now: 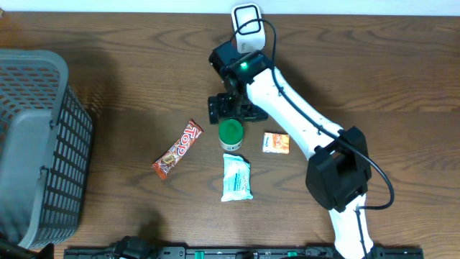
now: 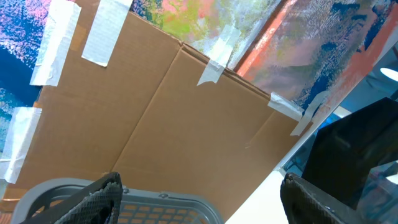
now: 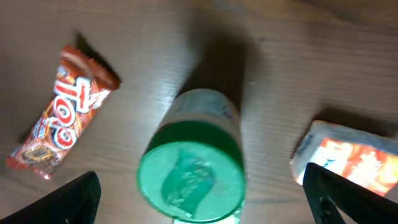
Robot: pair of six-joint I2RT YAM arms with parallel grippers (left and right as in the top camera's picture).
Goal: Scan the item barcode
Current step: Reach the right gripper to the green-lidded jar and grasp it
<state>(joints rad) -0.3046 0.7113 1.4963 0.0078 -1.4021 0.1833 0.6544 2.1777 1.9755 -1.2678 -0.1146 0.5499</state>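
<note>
My right gripper is going to grab the round container around its labelled body, with the fingertips below the green lid [image 1: 231, 132] [image 3: 190, 172].
A green-lidded round container [image 1: 231, 134] stands upright mid-table. My right gripper [image 1: 231, 115] hovers just above it, open. In the right wrist view the green lid [image 3: 190, 172] sits between the two wide-apart fingers, with the right gripper [image 3: 199, 186] touching nothing. A red candy bar [image 1: 177, 149] [image 3: 62, 112] lies to its left, and an orange box [image 1: 275, 142] [image 3: 348, 155] to its right. A white wipes packet [image 1: 236, 177] lies in front. The white device [image 1: 246, 18] at the far edge may be the scanner. My left gripper [image 2: 200, 185] is open and empty, pointing at a cardboard wall.
A grey plastic basket [image 1: 36, 144] fills the table's left side, and its rim [image 2: 155, 202] shows under the left gripper. The right arm [image 1: 302, 119] stretches diagonally from the front right. Taped cardboard [image 2: 174, 118] stands behind the basket.
</note>
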